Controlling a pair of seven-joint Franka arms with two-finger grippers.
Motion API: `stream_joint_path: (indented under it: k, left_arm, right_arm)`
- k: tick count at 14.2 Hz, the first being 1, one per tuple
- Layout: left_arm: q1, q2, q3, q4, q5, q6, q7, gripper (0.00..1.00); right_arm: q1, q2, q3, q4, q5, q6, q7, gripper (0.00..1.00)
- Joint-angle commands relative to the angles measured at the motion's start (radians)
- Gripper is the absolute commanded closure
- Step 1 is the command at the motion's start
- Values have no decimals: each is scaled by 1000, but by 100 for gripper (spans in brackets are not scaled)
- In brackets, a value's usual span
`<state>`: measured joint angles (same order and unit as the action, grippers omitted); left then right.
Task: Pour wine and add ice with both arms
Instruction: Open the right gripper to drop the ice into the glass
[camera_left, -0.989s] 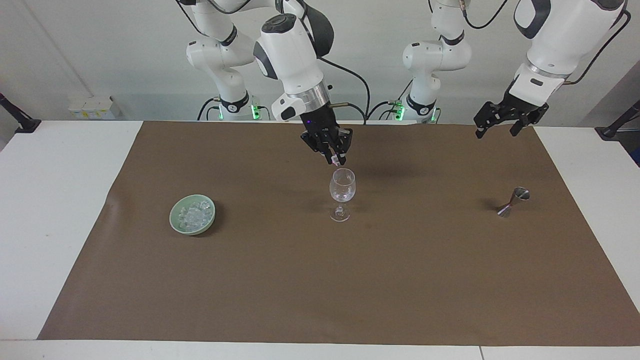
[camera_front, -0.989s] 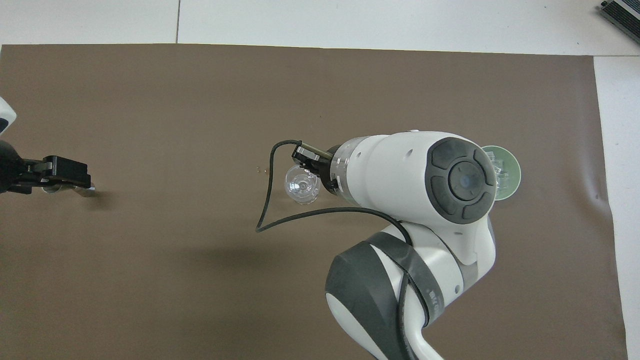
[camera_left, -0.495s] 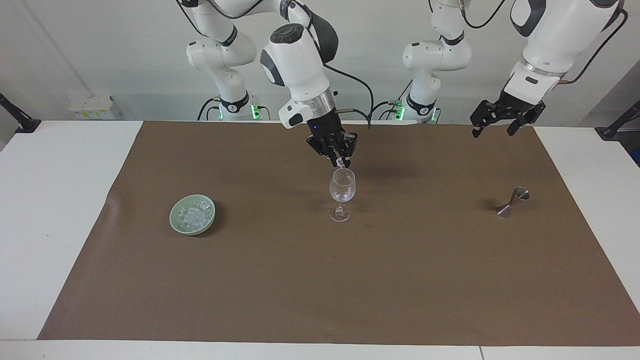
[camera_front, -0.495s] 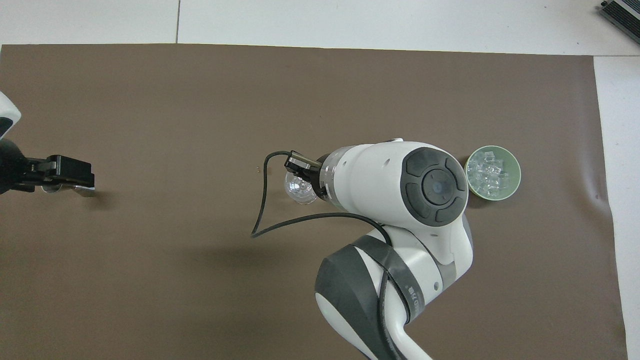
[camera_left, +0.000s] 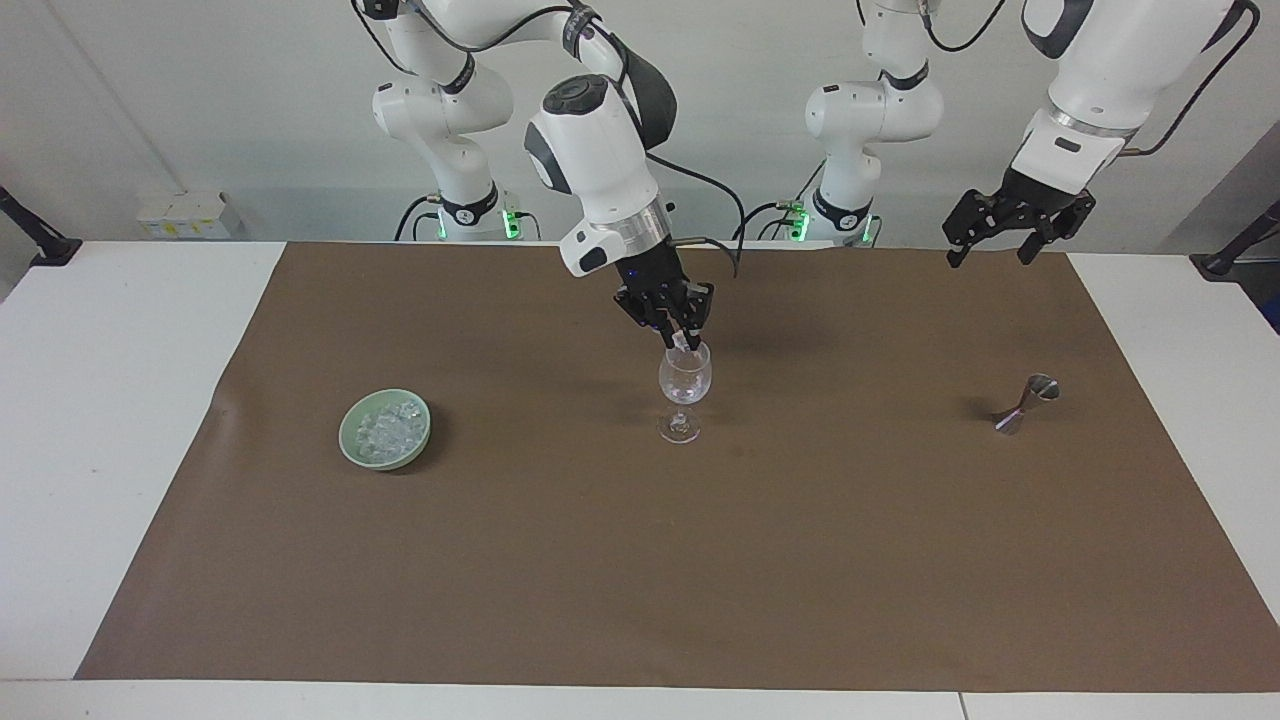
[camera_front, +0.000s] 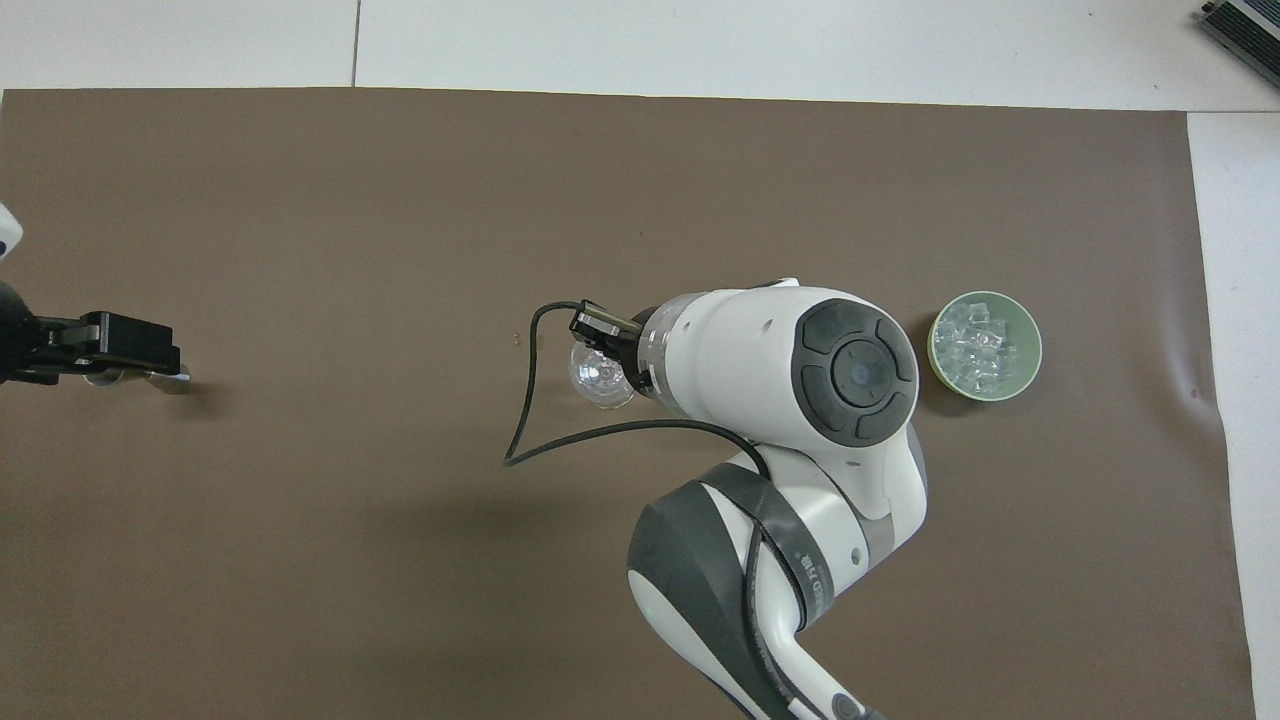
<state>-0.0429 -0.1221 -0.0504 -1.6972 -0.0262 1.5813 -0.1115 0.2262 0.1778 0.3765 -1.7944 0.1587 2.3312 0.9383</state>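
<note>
My right gripper should open now, because its fingers reach over the clear glass (camera_left: 684, 385) and the ice would come to rest inside it.
A clear stemmed glass (camera_left: 684, 385) stands mid-mat, also seen from above as the glass (camera_front: 598, 375). My right gripper (camera_left: 682, 340) hangs just over its rim, shut on a small whitish ice cube (camera_left: 680, 342). In the overhead view the right arm (camera_front: 850, 370) covers those fingertips. More ice (camera_left: 385, 430) lies heaped in a green bowl (camera_left: 352, 445), the bowl (camera_front: 1030, 375) toward the right arm's end. My left gripper (camera_left: 990, 258) waits open in the air over the left arm's end of the mat. Wine is out of view.
A small metal jigger (camera_left: 1025, 403) stands on the brown mat (camera_left: 640, 580) toward the left arm's end; in the overhead view the left gripper (camera_front: 150, 348) partly covers it. White table (camera_left: 100, 400) borders the mat on both ends.
My right gripper has come down and shifted slightly until its tips hang at the glass's rim, uncovering the bowl in the overhead view. The left gripper has risen a little.
</note>
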Motion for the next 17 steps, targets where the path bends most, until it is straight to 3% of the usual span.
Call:
stream_joint_path:
  k: [1,3,6,9,10,11,12,17]
  left_arm:
    - [-9,-7,9,4,-8,-21,1,0]
    - [-6,-7,9,4,-8,-21,1,0]
    - [4,-8,11,4,-8,-23,1,0]
    - [5,-11,17,2,-8,-29,1,0]
    - [5,-11,17,1,-8,-29,1,0]
    - [5,-11,15,1,-8,-29,1,0]
    - [5,-11,15,1,-8,-29,1,0]
    - [5,-11,17,1,-8,-30,1,0]
  right_arm:
    - [1,3,2,-10,2,28,-21,83]
    - [10,5,2,-10,2,28,-19,74]
    - [10,5,2,-10,2,28,-18,46]
    - [10,5,2,-10,2,28,-19,30]
    - [10,5,2,-8,2,28,-19,20]
    - [10,5,1,-3,2,25,-19,4]
    - [10,5,-1,0,-4,25,-19,0]
    - [-8,-6,-14,26,-129,8,-24,0]
